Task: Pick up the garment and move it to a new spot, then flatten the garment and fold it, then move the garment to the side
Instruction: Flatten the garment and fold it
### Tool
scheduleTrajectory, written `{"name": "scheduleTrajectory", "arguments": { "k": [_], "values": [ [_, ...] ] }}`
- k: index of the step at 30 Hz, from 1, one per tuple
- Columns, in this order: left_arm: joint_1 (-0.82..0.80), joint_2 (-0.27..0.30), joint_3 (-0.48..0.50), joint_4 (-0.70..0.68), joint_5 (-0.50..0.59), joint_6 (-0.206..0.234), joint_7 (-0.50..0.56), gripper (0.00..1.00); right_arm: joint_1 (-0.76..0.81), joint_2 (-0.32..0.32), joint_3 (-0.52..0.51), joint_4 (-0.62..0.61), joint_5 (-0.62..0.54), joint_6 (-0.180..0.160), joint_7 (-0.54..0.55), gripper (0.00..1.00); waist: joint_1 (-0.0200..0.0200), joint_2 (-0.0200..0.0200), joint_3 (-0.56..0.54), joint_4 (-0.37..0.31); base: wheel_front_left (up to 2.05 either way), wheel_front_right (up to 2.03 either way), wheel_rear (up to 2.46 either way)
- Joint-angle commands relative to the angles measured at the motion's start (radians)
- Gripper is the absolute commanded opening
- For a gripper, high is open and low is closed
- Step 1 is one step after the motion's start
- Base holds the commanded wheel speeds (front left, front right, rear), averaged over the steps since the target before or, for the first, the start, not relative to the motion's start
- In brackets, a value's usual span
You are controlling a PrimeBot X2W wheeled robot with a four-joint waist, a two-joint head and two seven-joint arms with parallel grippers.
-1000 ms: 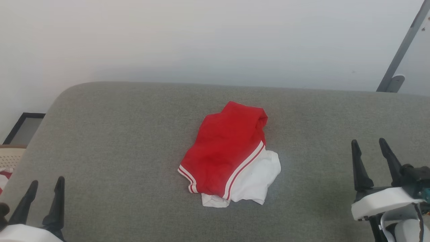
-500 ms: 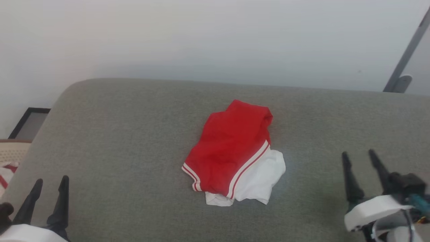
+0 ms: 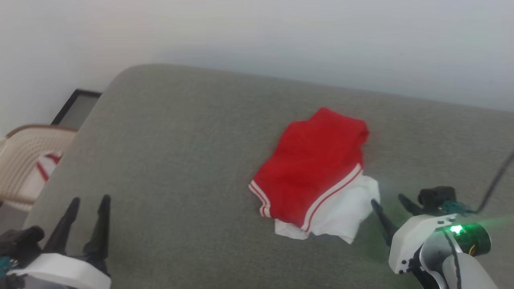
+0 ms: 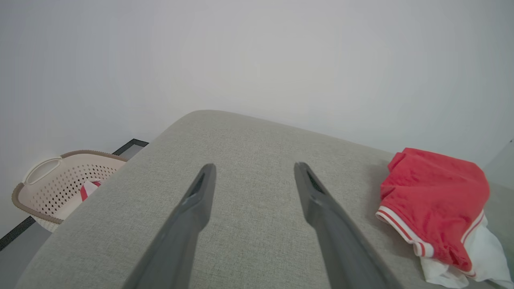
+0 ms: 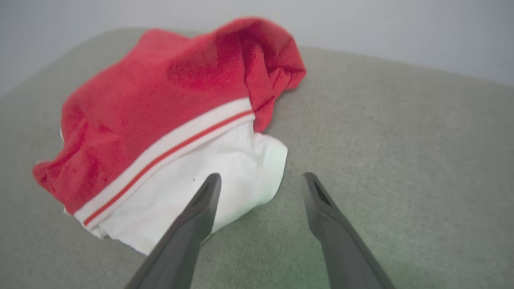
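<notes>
The garment is crumpled and needs to be spread flat, so my right gripper will next grab it by the edge of its white sleeve [image 3: 372, 187] [image 5: 275, 168].
The garment [image 3: 317, 172] lies crumpled on the grey cushioned surface [image 3: 180, 160], its red body on top and a white sleeve with red-and-white trim spilling out at the near side. No chest letters show. My right gripper [image 3: 387, 198] is open just beside the white sleeve's right edge, its fingers apart and nothing between them. In the right wrist view the garment [image 5: 160, 120] is close ahead and the right gripper [image 5: 261, 176] hovers at the sleeve's edge. My left gripper [image 3: 90, 198] stands open at the lower left, far from the garment [image 4: 437, 196].
A beige perforated laundry basket [image 3: 22, 160] with red-and-white cloth inside stands on the floor beyond the surface's left edge; the same basket [image 4: 60, 184] shows in the left wrist view. A white wall runs behind. Bare grey surface stretches left of the garment.
The head camera has turned, shifting the whole picture rightward. My right gripper has moved in toward the garment's white sleeve, now right beside it. Both grippers stay open.
</notes>
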Motion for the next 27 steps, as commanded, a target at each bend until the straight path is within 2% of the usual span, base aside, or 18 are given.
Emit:
{"name": "scheduleTrajectory", "arguments": {
  "k": [1,7,12,13,14,15,21,27],
  "values": [
    [-0.024,-0.010,-0.011,-0.002,0.005,-0.008,-0.001,1.00,-0.016,-0.007,0.002,0.017,-0.013,0.000,0.045,1.00,0.0000,-0.0001,0.036,0.038,0.00,0.00,0.00],
    [-0.075,-0.045,-0.049,0.019,0.020,-0.024,-0.004,1.00,-0.047,-0.005,-0.006,0.093,-0.055,0.000,0.237,1.00,0.0000,-0.0001,0.081,0.092,0.00,0.00,0.00],
    [-0.099,-0.064,-0.060,0.035,0.020,-0.033,-0.007,1.00,-0.059,0.014,0.003,0.130,-0.079,0.000,0.309,1.00,0.0000,-0.0001,0.095,0.109,0.00,0.00,0.00],
    [-0.102,-0.067,-0.062,0.040,0.021,-0.034,-0.008,1.00,-0.062,0.016,0.007,0.135,-0.083,0.000,0.324,0.87,0.0000,-0.0001,0.096,0.112,0.00,0.00,0.00],
    [-0.106,-0.069,-0.062,0.043,0.020,-0.034,-0.009,1.00,-0.064,0.017,0.012,0.137,-0.087,0.000,0.336,0.41,0.0000,-0.0001,0.097,0.113,0.00,0.00,0.00],
    [-0.110,-0.069,-0.061,0.046,0.018,-0.037,-0.010,1.00,-0.069,0.018,0.018,0.137,-0.090,0.000,0.348,0.00,0.0000,-0.0001,0.098,0.113,0.00,0.00,0.00],
    [-0.113,-0.069,-0.047,0.059,0.012,-0.040,-0.015,1.00,-0.093,-0.012,0.043,0.088,-0.077,0.000,0.413,0.00,0.0000,-0.0001,0.097,0.098,0.00,0.00,0.00],
    [-0.105,-0.059,-0.030,0.054,0.016,-0.034,-0.018,1.00,-0.119,-0.063,0.008,-0.024,-0.057,-0.001,0.474,0.00,0.0000,-0.0001,0.086,0.057,0.00,0.00,0.00]
  ]
}}
